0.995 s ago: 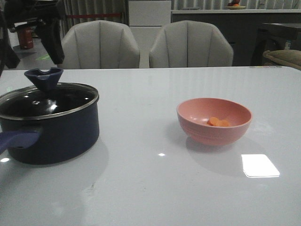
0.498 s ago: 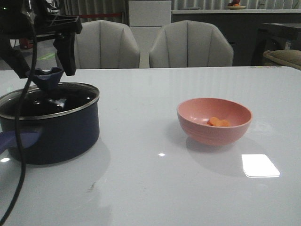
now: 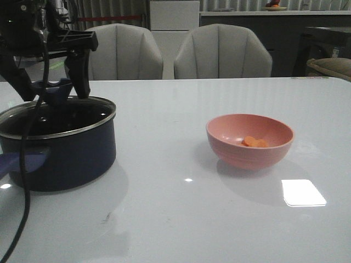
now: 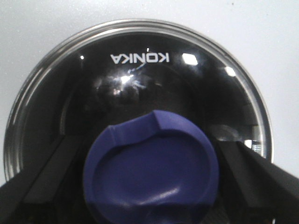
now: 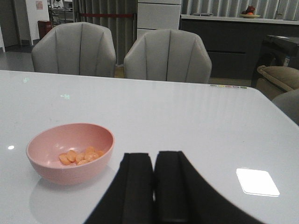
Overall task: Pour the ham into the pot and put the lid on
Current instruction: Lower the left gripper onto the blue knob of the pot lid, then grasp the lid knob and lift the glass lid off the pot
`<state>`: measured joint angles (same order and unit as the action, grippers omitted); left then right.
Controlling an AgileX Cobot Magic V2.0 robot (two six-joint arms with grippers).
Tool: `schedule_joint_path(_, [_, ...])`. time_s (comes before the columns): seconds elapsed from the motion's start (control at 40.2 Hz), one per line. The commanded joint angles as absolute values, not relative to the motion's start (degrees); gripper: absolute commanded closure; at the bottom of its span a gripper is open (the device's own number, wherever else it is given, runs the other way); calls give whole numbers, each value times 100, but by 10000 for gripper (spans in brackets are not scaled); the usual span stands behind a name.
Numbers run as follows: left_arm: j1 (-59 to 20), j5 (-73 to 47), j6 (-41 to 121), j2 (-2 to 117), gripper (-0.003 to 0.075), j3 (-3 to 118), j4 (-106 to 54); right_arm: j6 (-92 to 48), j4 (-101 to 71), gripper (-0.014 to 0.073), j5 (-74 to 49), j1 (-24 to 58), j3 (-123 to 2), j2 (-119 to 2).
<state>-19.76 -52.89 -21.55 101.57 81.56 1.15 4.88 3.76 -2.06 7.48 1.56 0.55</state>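
The glass lid [image 4: 135, 88] is close below my fingers, which reach down beside the blue knob [image 4: 152, 170], and it would be caught if I closed now. My left gripper needs to close on it.
The dark pot [image 3: 66, 156] stands at the table's left with its handle [image 3: 22, 163] toward me. The glass lid [image 4: 140, 79] lies on it, its blue knob [image 4: 152, 172] upright. My left gripper [image 3: 55, 94] is open and straddles the knob [image 3: 52, 90], one black finger [image 4: 254, 175] on each side; whether the fingers touch it I cannot tell. The ham [image 3: 254, 142] lies as orange slices in the pink bowl [image 3: 249, 150] at centre right. In the right wrist view my right gripper [image 5: 154, 161] is shut and holds nothing, beside the bowl [image 5: 70, 165] with the ham [image 5: 79, 156].
Two grey chairs [image 3: 222, 52] stand behind the table's far edge. A bright light patch [image 3: 303, 193] reflects on the glossy tabletop near the bowl. A black cable [image 3: 24, 181] from my left arm hangs in front of the pot.
My left gripper came down and to the right until its open fingers flank the lid's knob. Bowl, ham and pot have not moved.
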Motion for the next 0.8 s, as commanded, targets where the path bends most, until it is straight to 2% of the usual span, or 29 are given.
schedule_joint_path(0.0, [-2021, -5143, -2227, 9932, 162, 8324, 132, 440, 440, 444, 279, 719, 126, 176])
schedule_joint_path(0.199, [-2021, -5118, -2227, 9931, 332, 8324, 132, 440, 440, 444, 279, 719, 126, 176])
schedule_joint_path(0.274, [-2021, -5104, -2227, 9931, 366, 8324, 132, 440, 440, 444, 279, 719, 126, 176])
schedule_joint_path(0.771, [-2021, -4911, -2180, 9498, 372, 8324, 243, 440, 440, 444, 279, 719, 126, 176])
